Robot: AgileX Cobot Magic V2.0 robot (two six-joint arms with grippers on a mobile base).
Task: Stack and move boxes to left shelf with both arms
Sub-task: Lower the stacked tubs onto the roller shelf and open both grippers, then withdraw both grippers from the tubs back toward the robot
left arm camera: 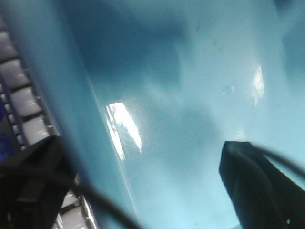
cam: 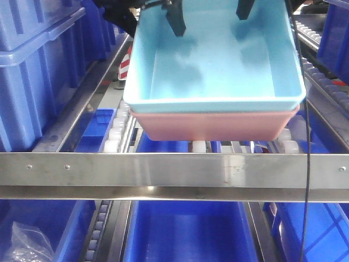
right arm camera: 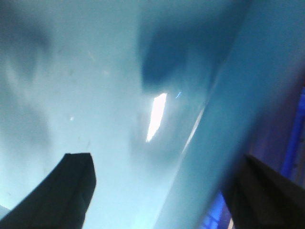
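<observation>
My right gripper should back away from the light blue box (cam: 286, 54) next, as its fingers are already open and the stacked boxes are at the roller shelf (cam: 174, 169).
The light blue box (cam: 218, 65) sits nested inside the salmon pink box (cam: 212, 125), just behind the silver front rail (cam: 174, 169) of the left shelf, over its white rollers (cam: 112, 143). My left gripper (cam: 154, 19) straddles the blue box's left wall, one finger (cam: 175, 22) inside. In the left wrist view the gripper (left arm camera: 138, 152) is open, with the wall (left arm camera: 71, 119) between the jaws. My right gripper (cam: 267, 8) straddles the right wall. In the right wrist view it (right arm camera: 162, 160) is open around the wall (right arm camera: 224, 143). I cannot tell whether the stack rests on the rollers.
Dark blue ribbed crates (cam: 38, 65) stand stacked at the left, and another (cam: 334, 38) is at the right. More blue bins (cam: 188, 229) lie on the level below the rail. A thin black cable (cam: 306, 164) hangs down at the right.
</observation>
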